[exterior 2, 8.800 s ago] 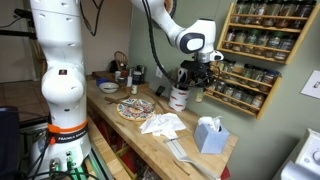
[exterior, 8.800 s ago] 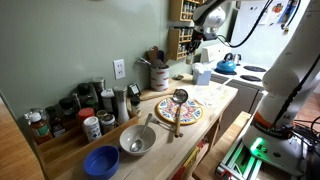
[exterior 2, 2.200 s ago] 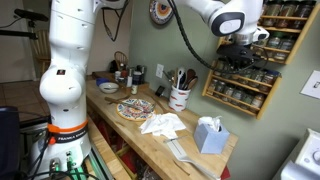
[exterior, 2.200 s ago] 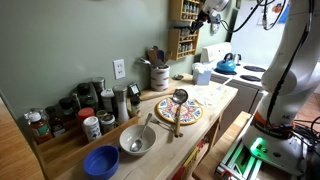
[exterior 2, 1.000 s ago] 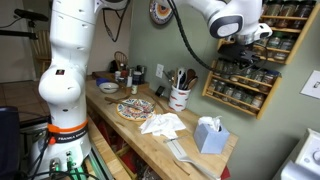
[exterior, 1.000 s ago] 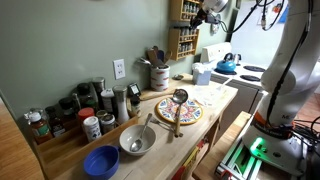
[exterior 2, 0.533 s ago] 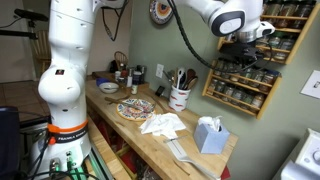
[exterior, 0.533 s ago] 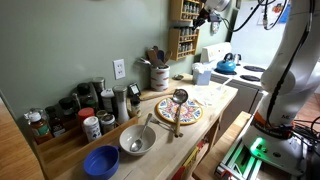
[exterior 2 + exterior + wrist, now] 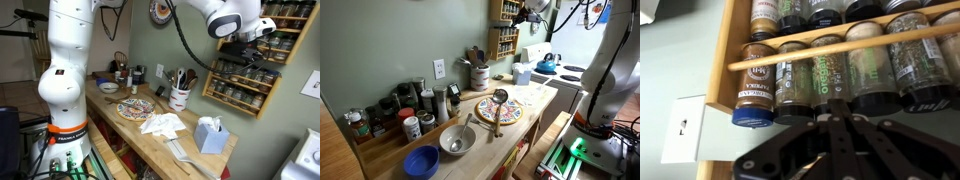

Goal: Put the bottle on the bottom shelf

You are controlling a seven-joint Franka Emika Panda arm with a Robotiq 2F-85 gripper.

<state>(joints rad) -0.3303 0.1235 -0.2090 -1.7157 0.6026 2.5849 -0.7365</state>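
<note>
My gripper would leave the dark-capped bottle [image 9: 829,76] behind the rack's bar if I lifted it now, because its closed fingers are short of the bottle.
A wooden spice rack [image 9: 236,98] hangs on the wall, its shelves full of bottles [image 9: 250,72]. My gripper [image 9: 252,44] is up at the rack's upper rows, well above the bottom shelf [image 9: 228,95]. In the wrist view the gripper [image 9: 836,104] is shut, its fingertips together with nothing between them. They point at a dark-capped bottle [image 9: 830,72] behind a wooden rail [image 9: 840,46]. A brown bottle with a blue cap [image 9: 755,85] stands beside it. I cannot tell which bottle the task means. The gripper [image 9: 526,12] shows small at the rack [image 9: 502,38].
Below the rack the wooden counter [image 9: 150,140] holds a white utensil crock [image 9: 179,97], a patterned plate [image 9: 135,108], a crumpled cloth [image 9: 163,124] and a tissue box [image 9: 208,134]. A wall plate [image 9: 684,130] sits beside the rack. A stove with a blue kettle [image 9: 547,65] stands past the counter.
Since the oldest frames the gripper has risen from the rack's lower rows to its upper rows. Over the last second it has barely shifted and stays shut.
</note>
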